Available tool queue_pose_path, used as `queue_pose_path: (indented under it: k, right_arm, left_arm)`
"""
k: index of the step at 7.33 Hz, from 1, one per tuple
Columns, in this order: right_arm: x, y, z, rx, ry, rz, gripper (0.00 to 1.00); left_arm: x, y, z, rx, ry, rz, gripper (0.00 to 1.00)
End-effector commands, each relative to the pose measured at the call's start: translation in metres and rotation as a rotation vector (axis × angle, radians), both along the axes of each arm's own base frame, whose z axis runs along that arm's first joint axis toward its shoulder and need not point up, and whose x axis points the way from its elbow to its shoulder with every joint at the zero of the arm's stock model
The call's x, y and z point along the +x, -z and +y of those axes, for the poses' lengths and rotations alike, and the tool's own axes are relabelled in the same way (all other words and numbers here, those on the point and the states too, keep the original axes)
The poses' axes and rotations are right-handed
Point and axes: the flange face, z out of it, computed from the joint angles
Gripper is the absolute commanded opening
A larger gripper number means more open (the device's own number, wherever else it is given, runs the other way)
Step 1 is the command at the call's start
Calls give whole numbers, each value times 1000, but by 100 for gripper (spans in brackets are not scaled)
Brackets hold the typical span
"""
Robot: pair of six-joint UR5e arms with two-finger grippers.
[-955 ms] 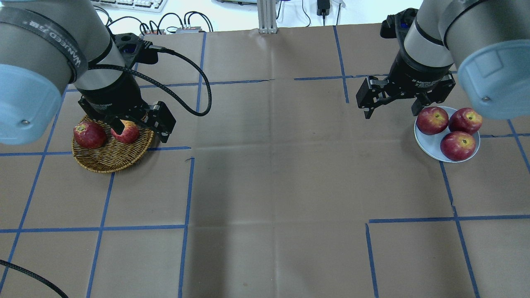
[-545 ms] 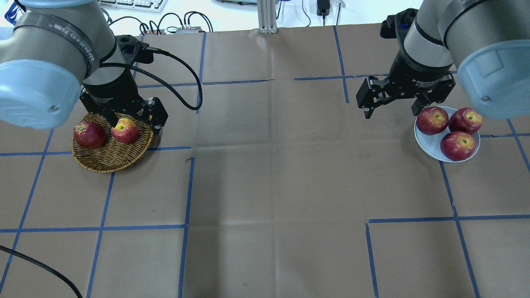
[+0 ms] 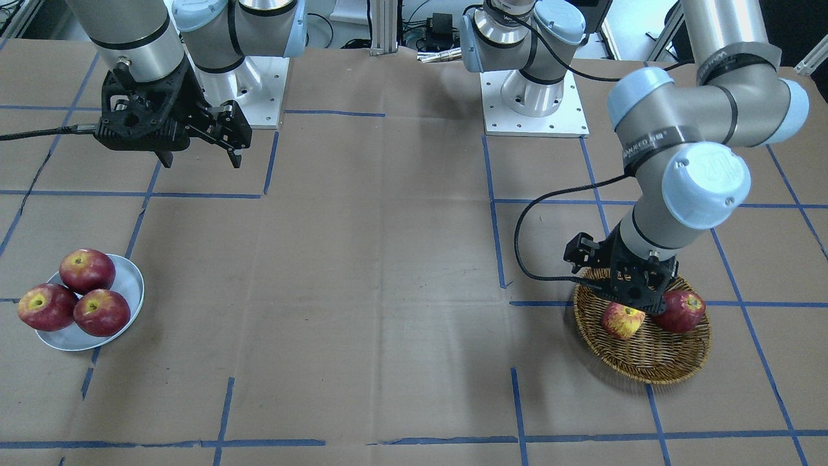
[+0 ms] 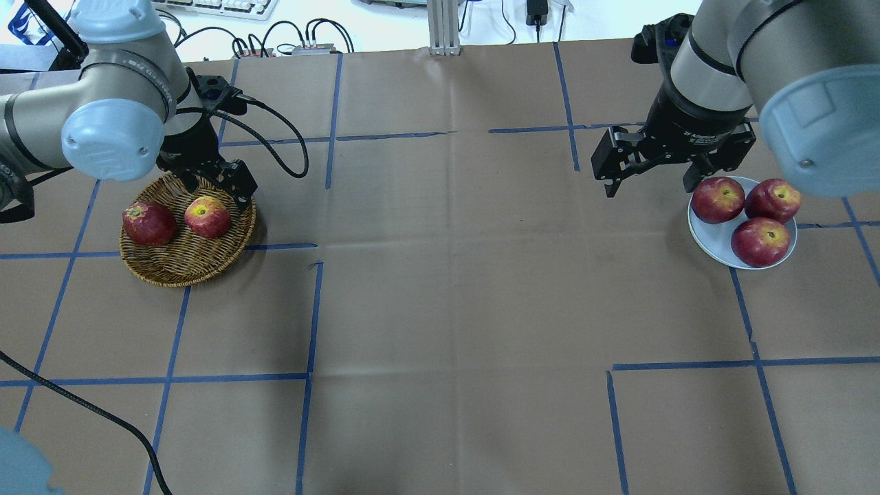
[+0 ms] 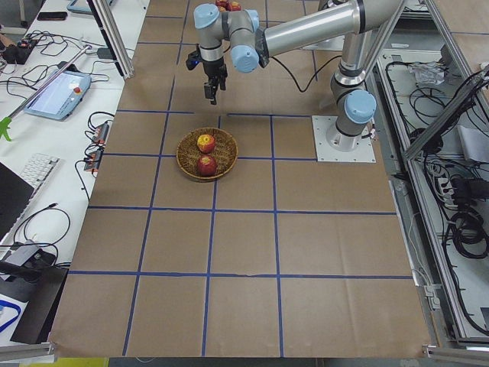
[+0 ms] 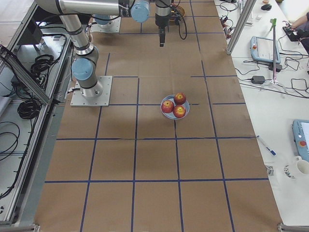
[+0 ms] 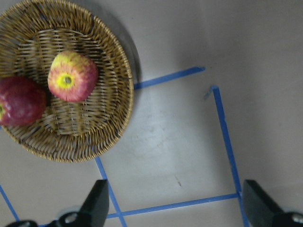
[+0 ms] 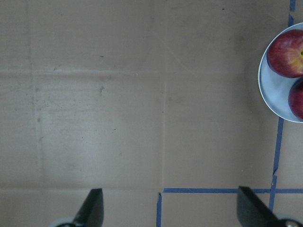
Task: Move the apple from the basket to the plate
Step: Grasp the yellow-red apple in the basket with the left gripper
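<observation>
My left gripper grabs the apple around its rounded sides next, to move the red-and-yellow apple out of the basket [image 3: 652, 357] [image 7: 66, 142] toward the plate.
The pale red-and-yellow apple [image 4: 207, 216] lies in the wicker basket [image 4: 185, 271] beside a dark red apple [image 4: 148, 223]. It also shows in the front view [image 3: 623, 320] and the left wrist view [image 7: 72, 76]. My left gripper [image 4: 214, 191] is open and empty. It hangs over the basket's far right rim, just behind the apple and not touching it. The pale plate [image 4: 711, 237] at the right holds three red apples. My right gripper [image 4: 650, 187] is open and empty, hovering just left of the plate.
Brown paper with blue tape lines covers the table [image 4: 454, 289]. The left arm's black cable [image 4: 289, 148] loops behind the basket. A keyboard and cables lie past the far edge. The plate's rim [image 8: 272, 94] shows at the right of the right wrist view.
My left gripper has moved down and sideways; the pale apple stays in the basket and now shows fully. The right arm has not moved.
</observation>
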Motion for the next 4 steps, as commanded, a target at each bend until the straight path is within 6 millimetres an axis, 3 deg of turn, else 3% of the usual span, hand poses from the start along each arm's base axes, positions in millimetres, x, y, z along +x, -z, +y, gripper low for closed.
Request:
queue_pose_path:
  k: [1, 4]
  right_arm:
    - [0, 0, 0, 1, 0, 1, 100]
    - [0, 0, 0, 2, -1, 0, 100]
  left_arm:
    - [32, 46, -27, -20, 39, 23, 99]
    - [60, 65, -31, -13, 69, 86, 99]
